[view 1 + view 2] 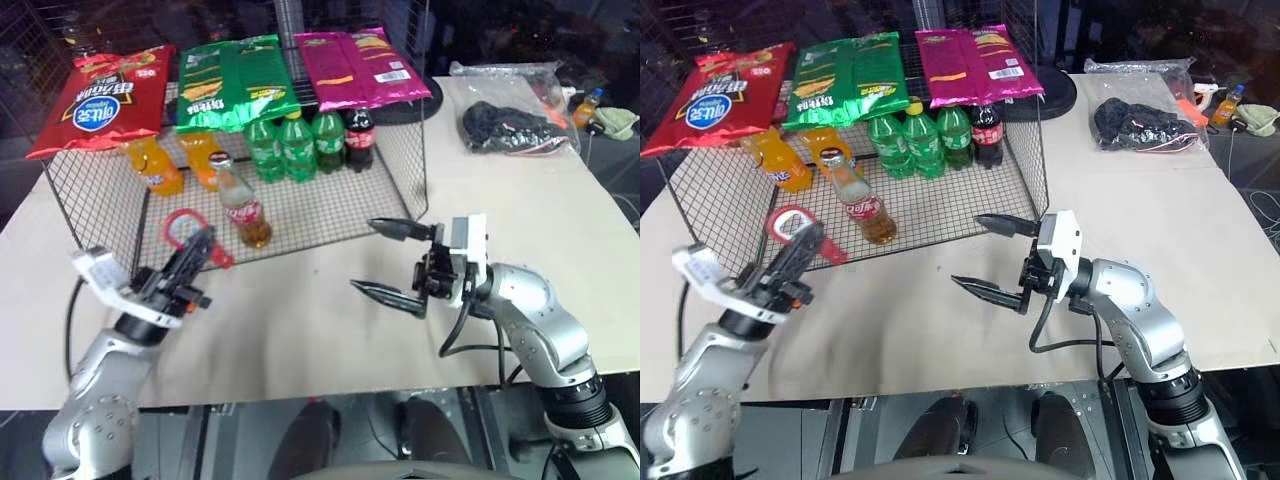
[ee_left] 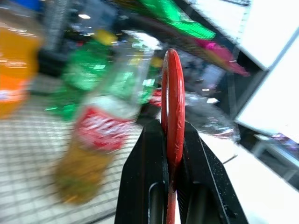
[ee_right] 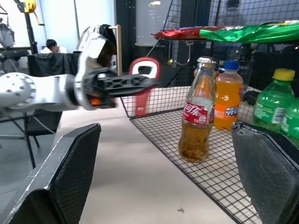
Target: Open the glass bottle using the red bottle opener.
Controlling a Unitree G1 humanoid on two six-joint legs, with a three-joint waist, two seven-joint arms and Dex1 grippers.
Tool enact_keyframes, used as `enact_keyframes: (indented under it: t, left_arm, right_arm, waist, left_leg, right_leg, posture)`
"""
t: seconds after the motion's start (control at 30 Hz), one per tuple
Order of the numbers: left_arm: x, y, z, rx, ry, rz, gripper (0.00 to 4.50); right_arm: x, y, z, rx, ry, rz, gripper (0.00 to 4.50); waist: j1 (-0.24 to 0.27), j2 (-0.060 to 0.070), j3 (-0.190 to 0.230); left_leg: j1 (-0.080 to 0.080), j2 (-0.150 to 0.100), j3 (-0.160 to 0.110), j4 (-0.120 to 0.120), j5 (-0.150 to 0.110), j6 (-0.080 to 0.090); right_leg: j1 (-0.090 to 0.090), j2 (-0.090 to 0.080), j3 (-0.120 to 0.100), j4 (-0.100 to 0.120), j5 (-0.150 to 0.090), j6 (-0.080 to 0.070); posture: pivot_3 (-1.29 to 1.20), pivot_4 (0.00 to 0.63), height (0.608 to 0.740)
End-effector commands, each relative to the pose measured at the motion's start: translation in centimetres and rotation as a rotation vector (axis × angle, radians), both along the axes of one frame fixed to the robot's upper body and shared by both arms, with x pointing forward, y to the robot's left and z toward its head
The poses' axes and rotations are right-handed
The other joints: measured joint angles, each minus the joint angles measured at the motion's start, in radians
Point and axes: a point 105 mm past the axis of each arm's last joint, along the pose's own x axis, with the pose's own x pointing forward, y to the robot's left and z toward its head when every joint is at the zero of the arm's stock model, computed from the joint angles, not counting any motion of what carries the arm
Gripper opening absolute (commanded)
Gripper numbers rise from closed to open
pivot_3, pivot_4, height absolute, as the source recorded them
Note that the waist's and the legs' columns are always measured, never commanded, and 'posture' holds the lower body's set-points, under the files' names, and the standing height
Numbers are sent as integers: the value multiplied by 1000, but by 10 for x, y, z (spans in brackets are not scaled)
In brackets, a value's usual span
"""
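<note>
My other gripper's fingers cover the opener just under its ring head, so my right gripper should grab the opener by the free handle end (image 3: 141,105).
The glass bottle (image 1: 241,206) stands upright on the wire rack's low mesh floor (image 1: 330,215), near its front edge, with a metal cap on top and amber liquid low inside. My left gripper (image 1: 205,246) is shut on the handle of the red bottle opener (image 1: 184,231). The opener's ring head rises past the fingertips, just left of the bottle and apart from it. In the left wrist view the opener (image 2: 173,102) stands edge-on between the black fingers (image 2: 145,158). My right gripper (image 1: 364,256) hovers open over the table, right of the bottle, with nothing between its fingers.
Orange soda bottles (image 1: 152,165), green bottles (image 1: 295,146) and a dark cola bottle (image 1: 359,138) stand behind the glass bottle. Chip bags (image 1: 235,80) lie on the rack's top. A black bundle (image 1: 510,127) and a plastic bag lie at the table's far right.
</note>
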Motion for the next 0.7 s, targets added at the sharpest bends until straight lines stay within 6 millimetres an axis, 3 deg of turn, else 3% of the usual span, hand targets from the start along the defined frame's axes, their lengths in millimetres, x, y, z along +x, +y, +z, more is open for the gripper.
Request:
enact_keyframes:
  t: [0.03,0.27,0.47,0.7]
  left_arm:
    - [14,-31,5,-14,-32,-68,114]
    - [34,-89,9,-138,-48,-285,114]
    - [39,-121,8,-203,-27,-483,114]
    - [31,-137,6,-207,13,-688,114]
  right_arm:
    - [0,1,-2,-59,62,-2,4500]
    - [-3,5,-13,-127,257,-29,4500]
    - [-3,9,-21,-207,351,-62,4500]
    - [-6,9,-17,-202,460,-27,4500]
  waist:
    - [-1,0,0]
    - [-8,0,0]
    - [-5,0,-1]
    - [-6,0,-1]
  left_leg:
    - [0,0,0,0,0,0]
    - [-1,0,1,0,0,0]
    - [-1,0,1,1,0,0]
    - [-2,0,1,1,0,0]
  right_leg:
    - [0,0,0,0,0,0]
    - [-2,1,1,0,0,0]
    - [-2,1,1,0,0,0]
    - [-2,2,1,0,0,0]
  posture:
    - [0,150,740]
    - [0,150,740]
    - [0,150,740]
    - [0,150,740]
